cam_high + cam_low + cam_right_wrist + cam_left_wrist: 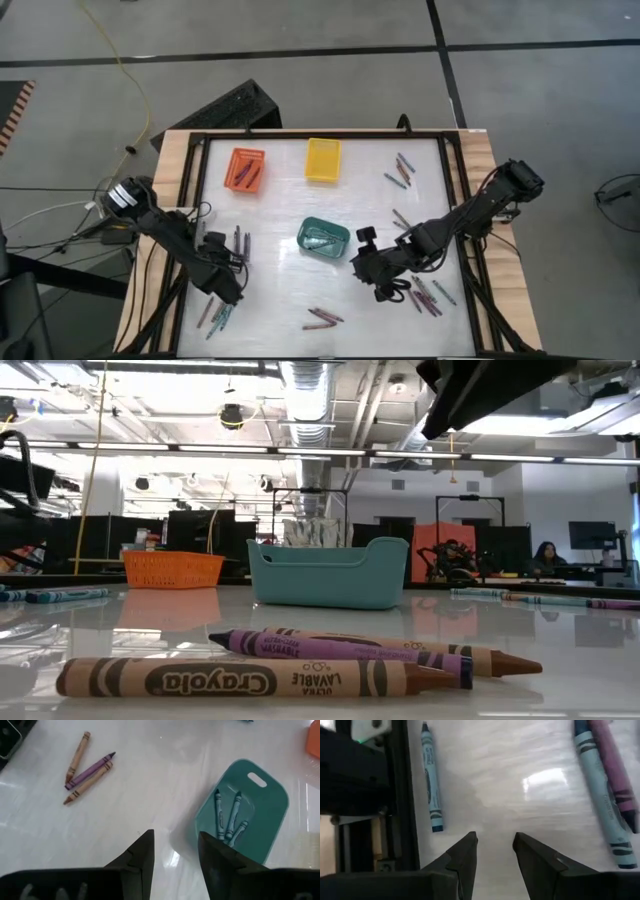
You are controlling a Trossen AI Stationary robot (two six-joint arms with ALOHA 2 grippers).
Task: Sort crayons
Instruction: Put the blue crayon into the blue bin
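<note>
My left gripper grabs the teal crayon by its flat banded end [623,852] next, to sort the crayon.
Crayons lie loose on the white table: a group by the left rail [215,312], a few more [240,240], some at the near middle [322,318], and others at the right [425,295] and far right [400,170]. My left gripper [228,292] is open and empty above the left group. Its wrist view [495,845] shows a teal crayon [431,780] by the rail and a teal one [602,800] beside a purple one [615,770]. My right gripper [362,270] is open and empty [175,845], just near-right of the teal basket [250,815], which holds three teal crayons [230,820].
An orange basket [246,170] and a yellow basket [322,159] stand at the far side. A black frame [190,290] rims the table. Two brown crayons and a purple one [87,767] lie ahead of my right gripper; they also show close in the low view [300,660].
</note>
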